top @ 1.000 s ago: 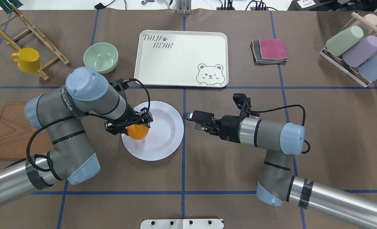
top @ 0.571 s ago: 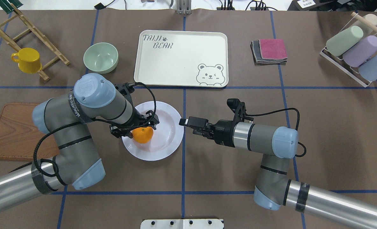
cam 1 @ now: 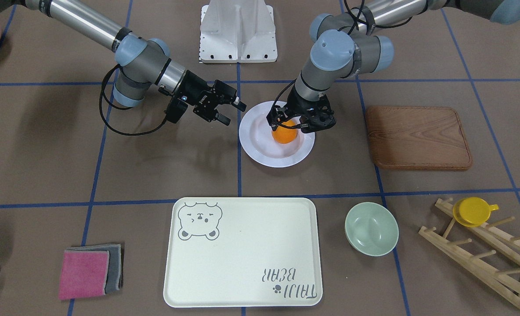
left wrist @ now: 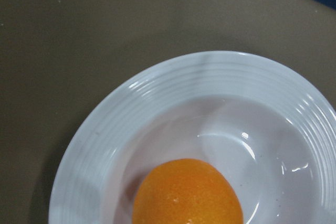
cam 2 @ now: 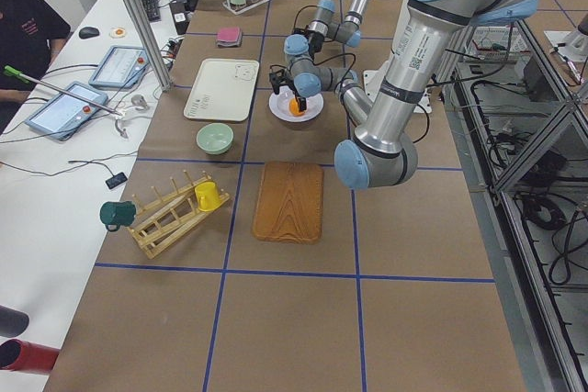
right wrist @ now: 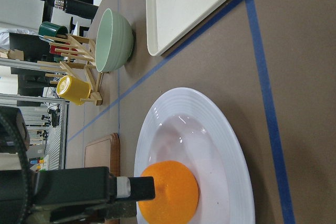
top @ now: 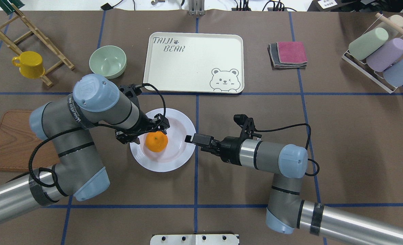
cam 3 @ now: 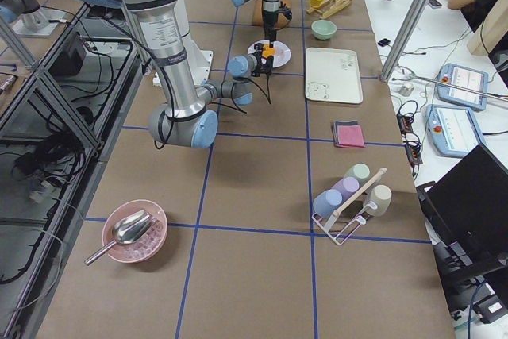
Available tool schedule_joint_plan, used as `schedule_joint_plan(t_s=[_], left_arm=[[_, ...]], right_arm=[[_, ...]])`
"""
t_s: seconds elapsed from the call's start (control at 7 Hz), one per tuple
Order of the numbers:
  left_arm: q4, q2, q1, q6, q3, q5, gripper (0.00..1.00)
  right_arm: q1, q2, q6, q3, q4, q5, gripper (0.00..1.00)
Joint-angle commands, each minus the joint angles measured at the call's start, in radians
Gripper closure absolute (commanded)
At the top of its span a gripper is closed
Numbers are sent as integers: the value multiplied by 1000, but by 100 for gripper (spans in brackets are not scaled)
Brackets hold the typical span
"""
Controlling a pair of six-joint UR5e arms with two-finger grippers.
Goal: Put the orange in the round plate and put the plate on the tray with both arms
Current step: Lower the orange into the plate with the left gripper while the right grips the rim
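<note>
I should move my right gripper toward the plate before I close it on the plate. Its lower fingertip stops short of the plate's rim [cam 1: 241, 126], so it would miss the plate if I closed it now.
The orange [top: 156, 142] lies in the well of the white round plate [top: 177, 149], left of its middle. My left gripper [top: 146, 133] hangs just above the orange, open, its jaws apart over the fruit's top. From the front the orange [cam 1: 284, 134] sits clear below that gripper [cam 1: 289, 124]. My right gripper [top: 188, 139] is open and level at the plate's right rim, its fingers [cam 1: 241, 105] stacked one over the other. The left wrist view shows the orange [left wrist: 186, 192] resting in the plate [left wrist: 220, 77]. The cream tray [top: 194, 58] lies bare beyond the plate.
A pale-green bowl [top: 107, 61] stands left of the tray. A wooden board [top: 9, 141] lies under my left arm. At the back left, a yellow cup [top: 29, 64] hangs on a wooden rack. Folded cloths [top: 288, 54] and a rack of cups [top: 382, 54] are at the back right.
My left gripper carried the orange rightward over the plate and let it go; the fruit now shows whole below it. My right gripper slid left to the plate's rim.
</note>
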Motion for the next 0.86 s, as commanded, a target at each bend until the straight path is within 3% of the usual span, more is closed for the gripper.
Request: schedule_joint_plan(t_s=[0.0,0.71], left_arm=[[0,9,-18,3,-12,-3,2],[-1,21,-43,4,-22,-26,2]], right_arm=[[-10,35,0,-50,-5,-14,0],[-16,83,3,-92,-5,-28,5]])
